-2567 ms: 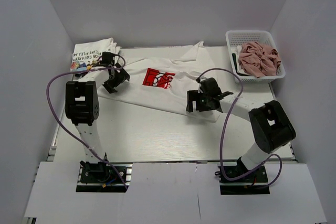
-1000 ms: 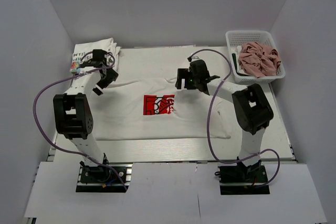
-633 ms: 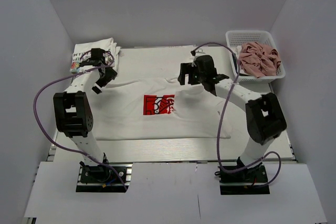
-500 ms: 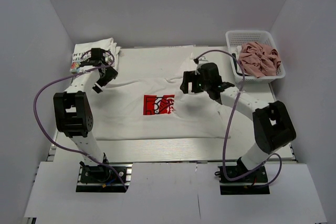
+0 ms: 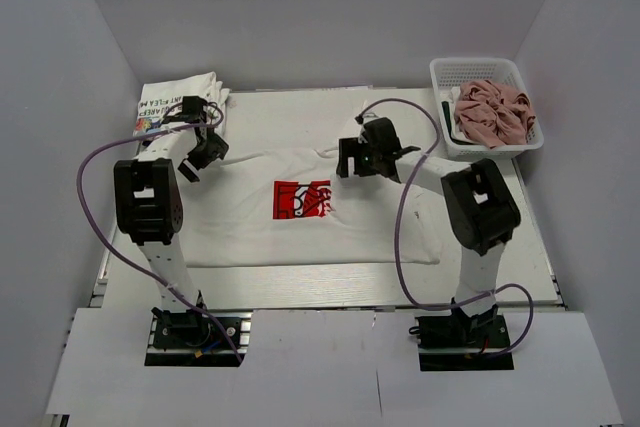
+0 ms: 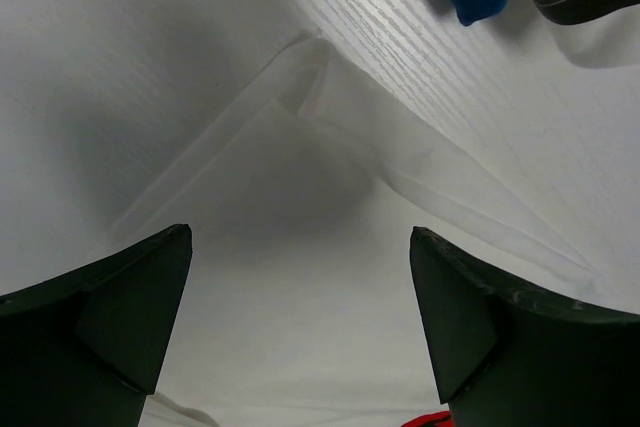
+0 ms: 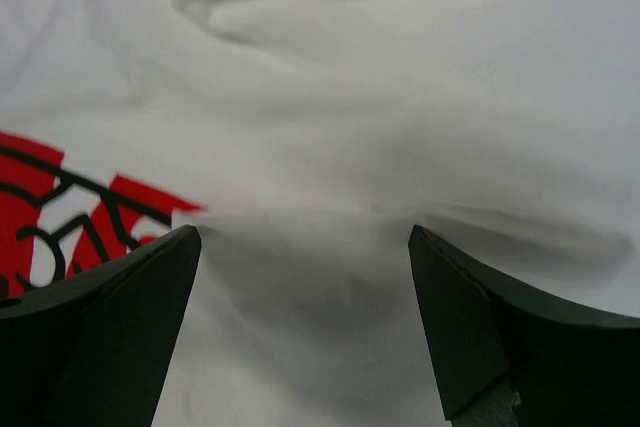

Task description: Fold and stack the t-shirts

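I should fold the white t-shirt's far edge over the logo next, so my left gripper should grab the white t-shirt's far corner, nearest the folded t-shirt (image 5: 170, 97).
A white t-shirt (image 5: 250, 222) with a red square logo (image 5: 303, 199) lies spread flat on the table. My left gripper (image 5: 196, 158) hovers open over its far left corner, the cloth edge (image 6: 300, 107) showing between the fingers. My right gripper (image 5: 352, 161) is open above the shirt's far edge, right of the logo (image 7: 40, 227), with nothing in its jaws. A folded white printed t-shirt (image 5: 170, 97) sits at the far left corner. A dusty pink t-shirt (image 5: 492, 112) lies crumpled in the basket.
The white mesh basket (image 5: 470, 69) stands at the far right corner, with a dark item at its left side. White walls close in the table on three sides. Purple cables loop from both arms.
The spread shirt lies flatter and straighter than before. My right gripper swung out over the shirt's upper right and has come back left to its far edge. My left gripper shifted slightly.
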You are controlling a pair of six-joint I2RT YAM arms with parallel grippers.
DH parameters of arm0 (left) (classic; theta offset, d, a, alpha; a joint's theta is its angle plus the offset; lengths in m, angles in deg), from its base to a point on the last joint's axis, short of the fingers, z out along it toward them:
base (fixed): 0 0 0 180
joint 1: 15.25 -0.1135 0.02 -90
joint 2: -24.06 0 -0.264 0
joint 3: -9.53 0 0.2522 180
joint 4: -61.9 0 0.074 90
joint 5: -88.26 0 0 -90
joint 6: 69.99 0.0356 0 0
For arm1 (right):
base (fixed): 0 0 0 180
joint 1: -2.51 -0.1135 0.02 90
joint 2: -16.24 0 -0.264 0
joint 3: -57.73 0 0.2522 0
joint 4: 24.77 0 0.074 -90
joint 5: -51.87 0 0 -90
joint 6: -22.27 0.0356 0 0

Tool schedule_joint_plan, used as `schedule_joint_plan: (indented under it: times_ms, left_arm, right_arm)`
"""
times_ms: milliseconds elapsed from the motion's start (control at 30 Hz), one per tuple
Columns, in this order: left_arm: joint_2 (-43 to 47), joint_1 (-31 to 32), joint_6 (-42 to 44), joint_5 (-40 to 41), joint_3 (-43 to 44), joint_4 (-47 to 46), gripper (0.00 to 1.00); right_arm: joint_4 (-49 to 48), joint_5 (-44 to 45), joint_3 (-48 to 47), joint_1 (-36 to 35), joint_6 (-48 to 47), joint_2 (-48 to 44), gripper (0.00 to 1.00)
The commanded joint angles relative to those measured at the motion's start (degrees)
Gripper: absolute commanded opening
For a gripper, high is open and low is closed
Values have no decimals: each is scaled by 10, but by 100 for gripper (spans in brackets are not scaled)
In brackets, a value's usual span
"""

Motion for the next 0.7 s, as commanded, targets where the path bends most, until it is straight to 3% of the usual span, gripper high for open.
schedule_joint_plan:
  times_ms: [0,333,667]
  left_arm:
    - [11,-3,-7,16,24,8,100]
    - [-35,-18,-7,29,73,13,100]
    - [-110,-24,-7,16,146,39,94]
  right_arm:
    - [-14,25,-98,9,5,55,90]
    - [29,99,-245,48,22,115,90]
    - [66,80,-402,93,-4,221,90]
